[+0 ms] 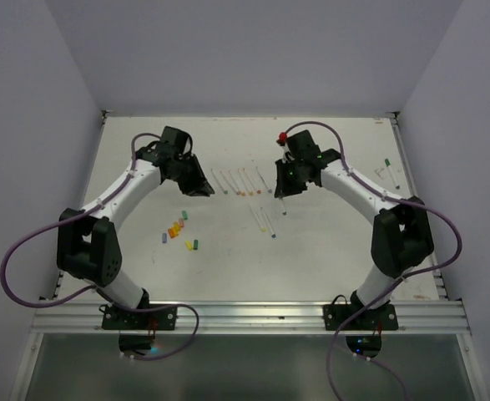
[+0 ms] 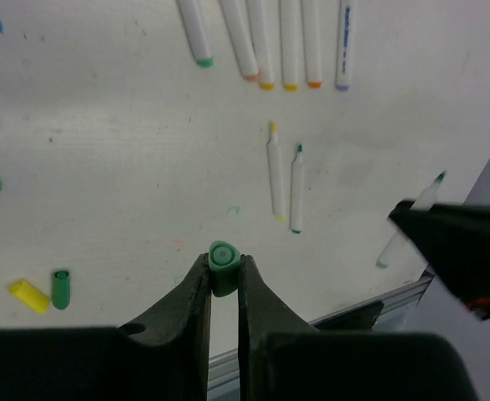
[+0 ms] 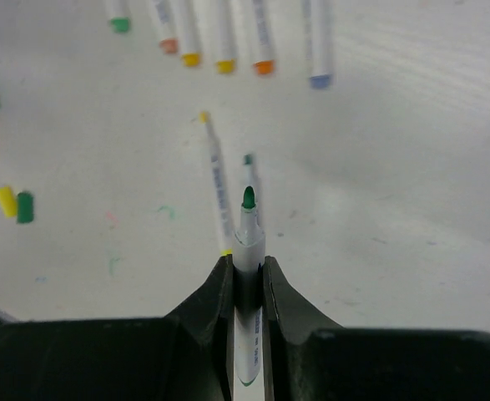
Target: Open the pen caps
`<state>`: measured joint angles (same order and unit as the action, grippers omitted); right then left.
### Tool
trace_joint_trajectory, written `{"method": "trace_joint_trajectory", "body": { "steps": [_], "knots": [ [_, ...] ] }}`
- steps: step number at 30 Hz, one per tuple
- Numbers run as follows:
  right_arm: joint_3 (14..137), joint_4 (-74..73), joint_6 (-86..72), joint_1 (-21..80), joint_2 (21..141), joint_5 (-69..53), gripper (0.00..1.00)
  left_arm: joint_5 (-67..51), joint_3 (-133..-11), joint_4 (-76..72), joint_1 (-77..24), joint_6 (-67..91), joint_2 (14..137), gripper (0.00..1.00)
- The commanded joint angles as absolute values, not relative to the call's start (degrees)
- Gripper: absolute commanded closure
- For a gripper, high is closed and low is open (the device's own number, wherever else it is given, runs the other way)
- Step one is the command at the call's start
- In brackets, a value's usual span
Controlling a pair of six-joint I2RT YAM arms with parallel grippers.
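The white pen [image 3: 249, 227] needs to stay in the robot's right gripper: it would fall from well above the table, close beside the two uncapped pens, if the gripper opened now. The gripper should first lower about 9 cm and move about 3 cm to the right, then let go of the pen.
My left gripper [image 2: 224, 274] is shut on a small green pen cap [image 2: 223, 255], held above the table. My right gripper [image 3: 247, 269] is shut on a white pen [image 3: 249, 227] whose green tip is bare and points away from the wrist. In the top view the left gripper [image 1: 201, 185] and right gripper [image 1: 281, 194] hang apart over the table's middle. Several uncapped pens [image 2: 265, 42] lie in a row at the back. Two uncapped pens [image 2: 285, 180] lie side by side below them. Loose caps [image 1: 178, 227] are scattered on the left.
A yellow cap [image 2: 29, 296] and a green cap [image 2: 60, 288] lie together near the front edge. One more pen [image 1: 389, 171] lies at the far right of the white table [image 1: 328, 251]. White walls enclose the table on three sides.
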<state>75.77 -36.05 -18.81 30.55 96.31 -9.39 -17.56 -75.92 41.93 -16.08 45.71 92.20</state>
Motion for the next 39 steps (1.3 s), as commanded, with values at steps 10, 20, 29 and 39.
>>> {"method": "trace_joint_trajectory", "body": {
  "steps": [10, 20, 29, 39],
  "knots": [
    [75.78, -33.67, -13.53, 26.28, 106.0, -7.56, 1.0, -15.3, -67.68, 44.82, -23.73, 43.42, 88.95, 1.0],
    [68.47, -29.97, -14.5, 26.37, 101.95, -8.44, 0.94, -13.01, -61.53, 42.54, -27.16, 45.7, 90.53, 1.0],
    [67.06, -28.04, -16.43, 26.37, 100.9, -11.34, 0.72, -7.91, -58.89, 45.79, -29.44, 46.58, 91.23, 1.0],
    [69.26, -28.3, -18.72, 26.19, 98.18, -10.73, 0.54, -6.07, -57.66, 46.67, -31.2, 45.88, 93.34, 1.0]
  ]
}}
